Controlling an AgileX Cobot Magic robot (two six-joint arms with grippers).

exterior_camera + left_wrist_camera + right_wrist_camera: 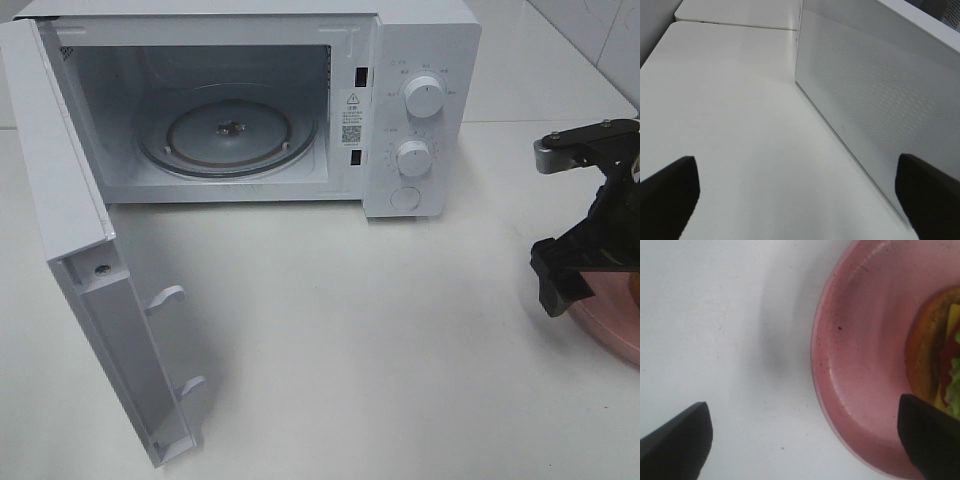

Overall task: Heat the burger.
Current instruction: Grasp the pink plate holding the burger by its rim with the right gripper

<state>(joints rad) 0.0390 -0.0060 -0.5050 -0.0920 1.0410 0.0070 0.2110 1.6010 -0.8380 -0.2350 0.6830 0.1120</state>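
The burger [935, 360] is loose on the pink plate. My right gripper will next grab the plate by its bare rim [821, 385] to keep the plate level.
The burger [935, 360] lies on its side on a pink plate [865, 365], showing bun, cheese, tomato and lettuce at the edge of the right wrist view. My right gripper [802, 440] is open and straddles the plate's rim, one finger over the plate and the other over the table. In the high view this gripper [585, 285] hangs at the far right over the plate [610, 320]. My left gripper [800, 200] is open and empty, beside the outer face of the microwave door [880, 90]; the high view does not show it.
The white microwave [420, 60] stands at the back with its door [60, 200] swung wide open to the left. Its glass turntable [230, 130] is bare. White table [380, 350] stretches in front of it.
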